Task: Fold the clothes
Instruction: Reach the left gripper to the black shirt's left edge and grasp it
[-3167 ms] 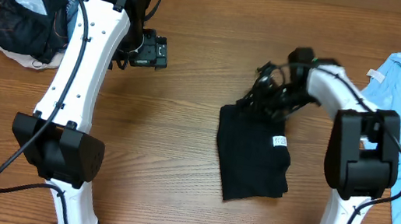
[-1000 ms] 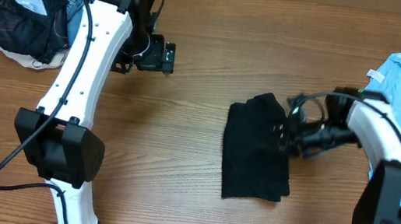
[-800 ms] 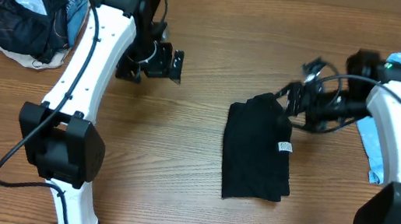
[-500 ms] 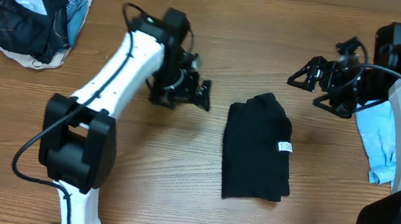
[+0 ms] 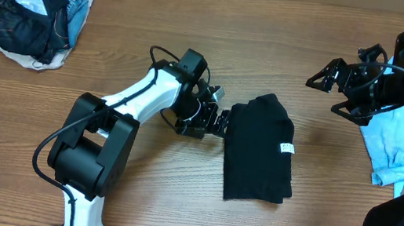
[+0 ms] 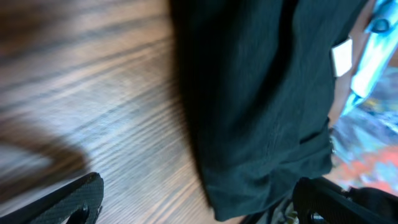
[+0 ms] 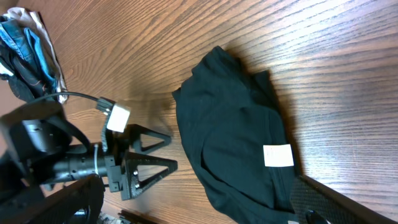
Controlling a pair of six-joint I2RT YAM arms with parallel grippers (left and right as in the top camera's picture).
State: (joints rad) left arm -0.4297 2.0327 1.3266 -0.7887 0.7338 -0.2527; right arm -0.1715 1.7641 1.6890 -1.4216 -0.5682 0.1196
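Observation:
The folded black T-shirt should next be grabbed by its side edge opposite the white label, so that my left gripper can lay it folded on the pile.
The black T-shirt [image 5: 259, 149] lies folded into a compact upright rectangle on the wooden table [image 5: 175, 188], its white label [image 5: 286, 148] facing up near the right edge. My left gripper [image 5: 219, 117] is low at the shirt's left edge, open. In the left wrist view its fingers [image 6: 74, 199] straddle the table and the shirt's hem [image 6: 261, 118]. My right gripper [image 5: 321, 96] hovers open, above and to the right of the shirt, holding nothing. The right wrist view looks down on the shirt [image 7: 230, 137] and the left gripper [image 7: 146, 158].
A pile with a dark jacket [image 5: 27, 5] sits at the far left corner. A light blue T-shirt [image 5: 387, 147] lies at the right edge, under the right arm. Bare wood surrounds the black shirt.
My right gripper let go of the shirt, opened and lifted away to the upper right. My left arm came down and to the right to the shirt's left edge.

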